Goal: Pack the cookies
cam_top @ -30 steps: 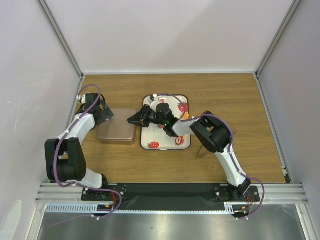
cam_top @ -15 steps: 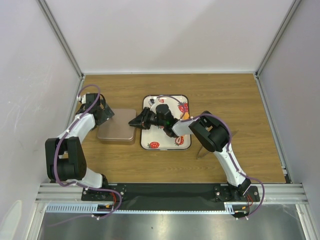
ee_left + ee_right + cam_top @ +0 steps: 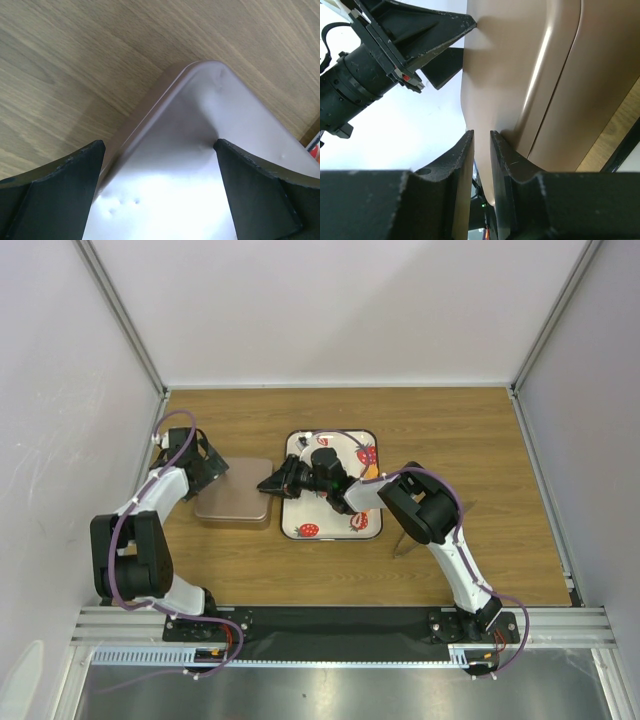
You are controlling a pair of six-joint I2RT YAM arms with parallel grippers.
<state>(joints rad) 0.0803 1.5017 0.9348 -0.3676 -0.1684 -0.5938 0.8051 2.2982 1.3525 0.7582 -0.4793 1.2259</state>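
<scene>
The lid lies flat on the tin with just a thin seam along its side and would stay there, so my right gripper should open.
No cookies show in any view. A flat brown tin (image 3: 235, 503) lies on the table left of the tray. My right gripper (image 3: 266, 483) reaches left across the tray and is nearly shut at the right edge of the tin's lid (image 3: 520, 75), with nothing between its fingertips (image 3: 481, 134). My left gripper (image 3: 207, 468) is open at the tin's far-left corner (image 3: 200, 100), one finger (image 3: 70, 185) on each side. In the right wrist view the left gripper (image 3: 455, 42) stands at the lid's far edge.
A white tray (image 3: 300, 520) with red strawberry prints lies in the middle of the wooden table (image 3: 450, 430), under my right wrist. White walls close in the left, far and right sides.
Almost nothing has moved. My right wrist has shifted very slightly, and the tin and the left gripper stay where they were.
</scene>
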